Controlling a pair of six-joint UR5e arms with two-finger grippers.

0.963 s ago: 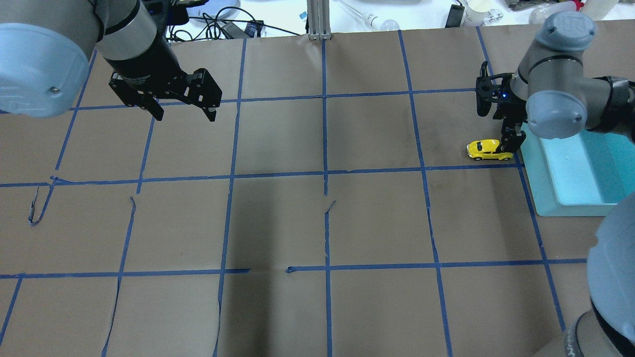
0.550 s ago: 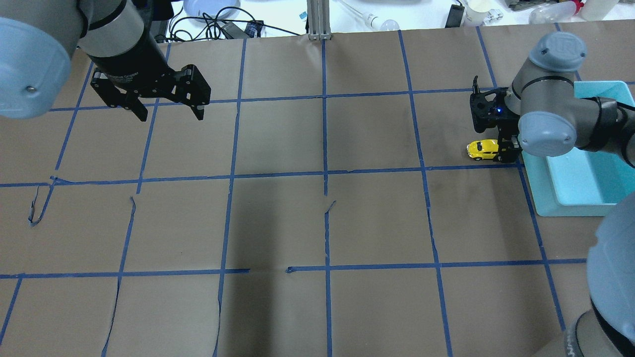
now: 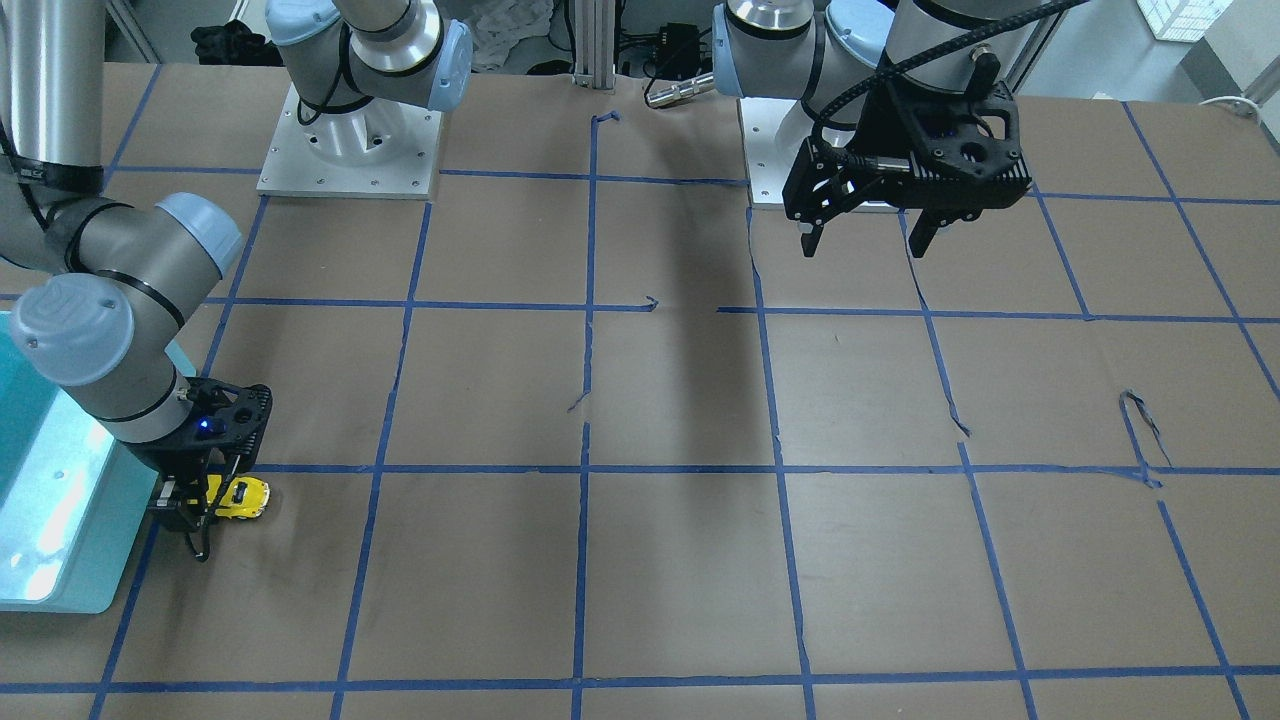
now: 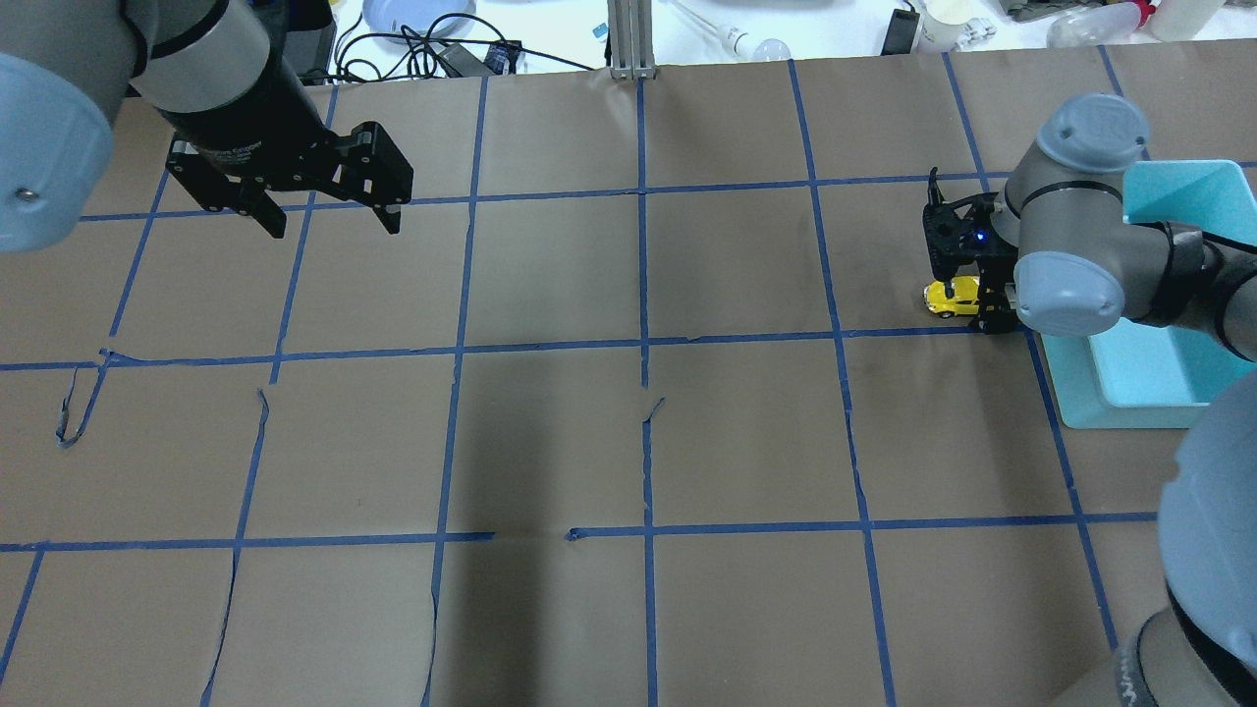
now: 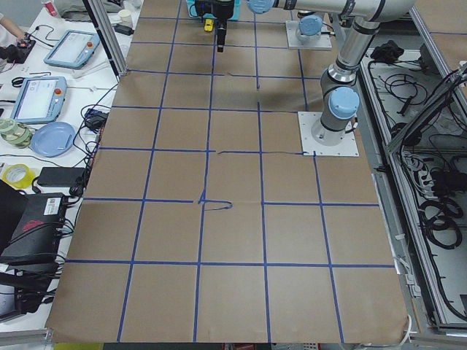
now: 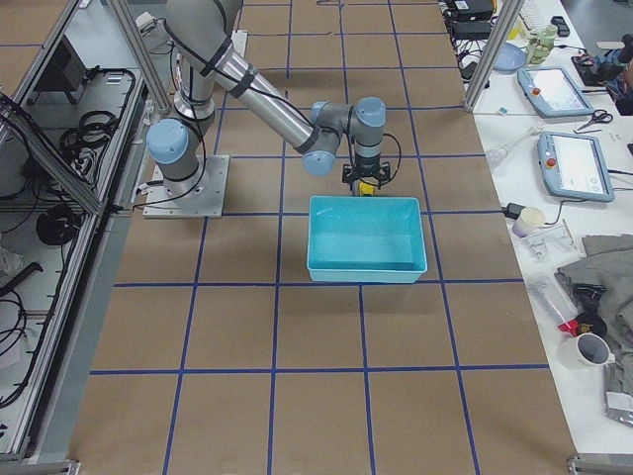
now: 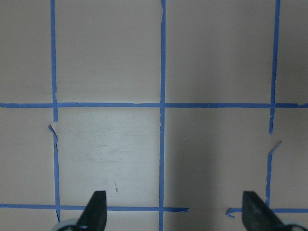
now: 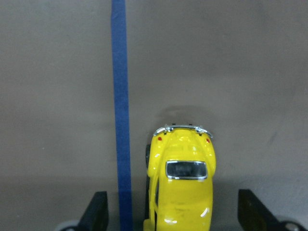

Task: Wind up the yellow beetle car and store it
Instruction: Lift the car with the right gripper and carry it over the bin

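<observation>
The yellow beetle car (image 4: 949, 296) is to be wound up and stored. My right gripper needs to grab the sides of its body next.
The yellow beetle car (image 8: 182, 183) stands on its wheels on the brown paper, next to a blue tape line. My right gripper (image 8: 173, 216) is open and low over it. Its fingers (image 8: 96, 211) stand wide on either side of the car and do not touch it. In the overhead view my right gripper (image 4: 967, 285) covers the right half of the car (image 4: 949, 296). In the front-facing view the car (image 3: 243, 496) pokes out beside the gripper (image 3: 205, 500). My left gripper (image 4: 332, 226) is open and empty, high over the far left of the table.
A teal bin (image 4: 1070, 393) stands right beside the car, on its right, partly under my right arm; it also shows in the front-facing view (image 3: 40, 560). The table is brown paper with a blue tape grid (image 4: 643, 344). Cables and clutter lie beyond the far edge.
My right gripper has come down and moved left over the car's rear half, fingers still apart. My left gripper has drawn back a little to the left and away.
</observation>
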